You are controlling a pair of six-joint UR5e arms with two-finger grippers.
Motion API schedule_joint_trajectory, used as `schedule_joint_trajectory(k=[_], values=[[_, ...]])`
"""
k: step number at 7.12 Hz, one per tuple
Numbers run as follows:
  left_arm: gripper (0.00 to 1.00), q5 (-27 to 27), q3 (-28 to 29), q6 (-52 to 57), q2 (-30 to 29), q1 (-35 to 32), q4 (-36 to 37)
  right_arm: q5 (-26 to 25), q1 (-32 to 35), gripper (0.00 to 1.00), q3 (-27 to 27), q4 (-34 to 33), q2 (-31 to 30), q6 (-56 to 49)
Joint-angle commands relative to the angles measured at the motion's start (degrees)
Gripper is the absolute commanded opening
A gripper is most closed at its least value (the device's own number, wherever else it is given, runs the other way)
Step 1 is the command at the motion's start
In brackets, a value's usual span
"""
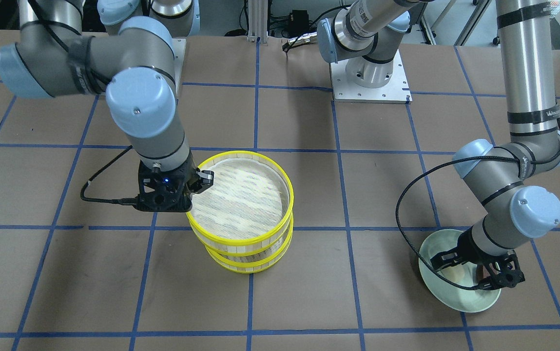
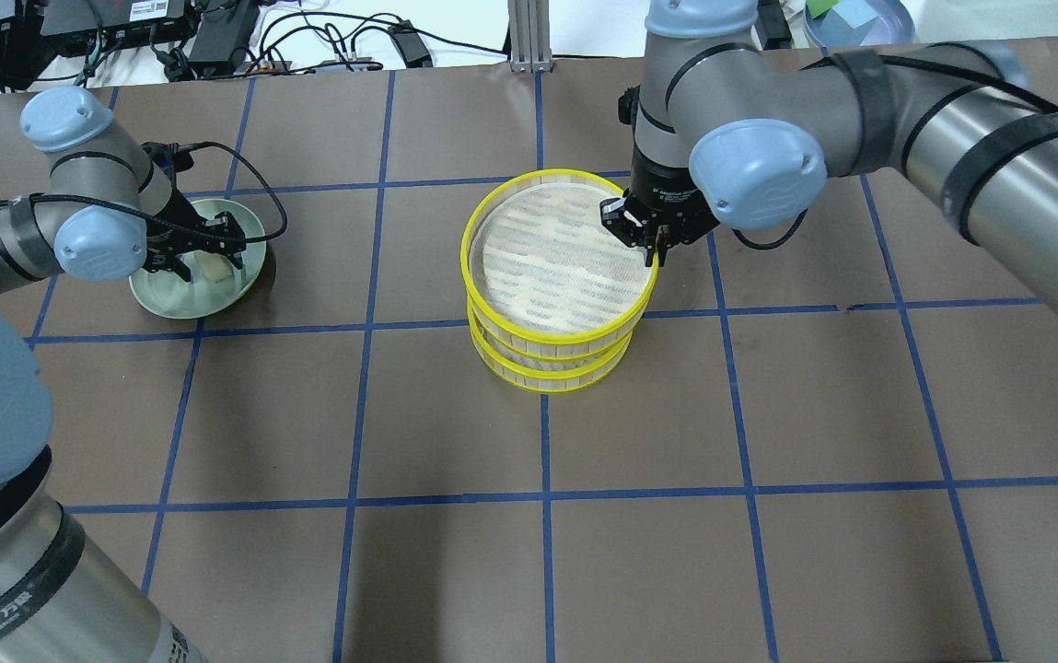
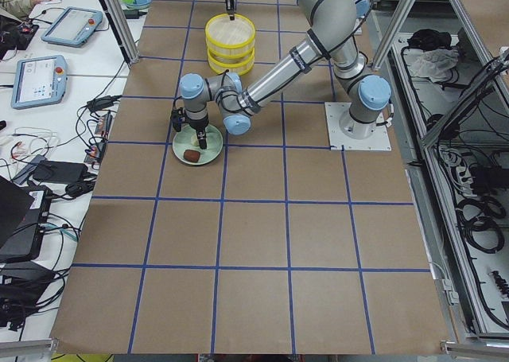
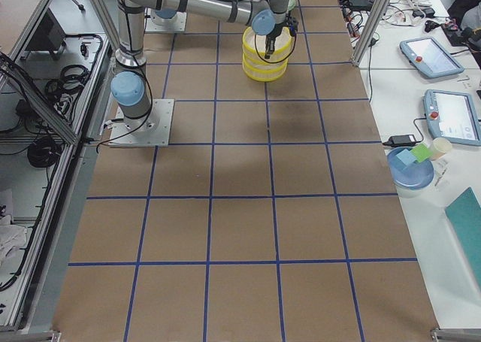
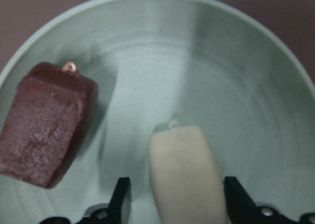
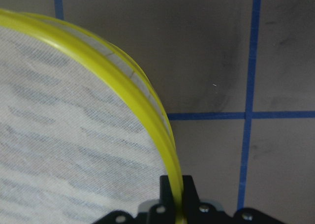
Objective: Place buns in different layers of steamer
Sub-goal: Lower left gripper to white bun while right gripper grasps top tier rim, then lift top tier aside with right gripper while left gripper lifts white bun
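My left gripper grabs the cream-white bun around its body (image 1: 454, 271) next, to set it in a steamer layer (image 1: 240, 199).
The cream-white bun (image 5: 184, 179) and the reddish-brown bun (image 5: 44, 125) lie side by side in the pale green plate (image 5: 236, 61). My left gripper (image 5: 174, 199) is open and low over the plate (image 2: 169, 299). Its fingers (image 5: 120, 197) stand on either side of the cream bun (image 2: 213, 269) with small gaps. The two steamer layers are stacked at mid-table. The upper layer (image 2: 470, 239) sits slightly offset on the lower layer (image 2: 547, 378), and its mesh floor is bare. My right gripper (image 2: 653, 241) is shut on the upper layer's yellow rim (image 6: 147, 111).
The brown table has a blue tape grid (image 2: 542, 493). The arm bases (image 1: 370, 85) stand at the robot's side. The steamer stack (image 1: 241, 241) and the plate (image 1: 460, 300) are about two grid squares apart. Tablets and a blue bowl (image 4: 409, 169) lie off the table.
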Motion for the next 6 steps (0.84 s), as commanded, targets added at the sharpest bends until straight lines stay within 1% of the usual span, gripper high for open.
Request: schedule_joint_trajectory(k=[1,2,3,4,5,6], values=[[0.0,-0.2,1.2,0.4,1.1,0.1,0.1,0.2,-8.5,0.0,-0.2,9.2,-6.7,-7.9],[0.0,0.1,3.1,-0.7,1.7,0.0,-0.5,-0.3,-13.0,0.0,-0.2,10.3,-7.2,-13.8],[0.0,-0.1,3.5,-0.8,2.7,-0.3,-0.7,-0.7,-15.9,0.0,0.1,10.6,-7.5,-20.2],[0.0,-0.3,3.5,-3.2,4.5,-1.9,-0.8,-0.8,-17.9,0.0,0.6,11.0,-7.3,-22.8],[0.0,-0.4,3.5,-10.3,6.7,-6.1,-0.9,-2.3,-18.6,0.0,0.6,11.4,-7.1,-23.0],[0.0,-0.3,3.5,-14.8,7.7,-10.0,-0.8,-3.4,-18.6,0.0,0.6,12.1,-7.1,-23.0]])
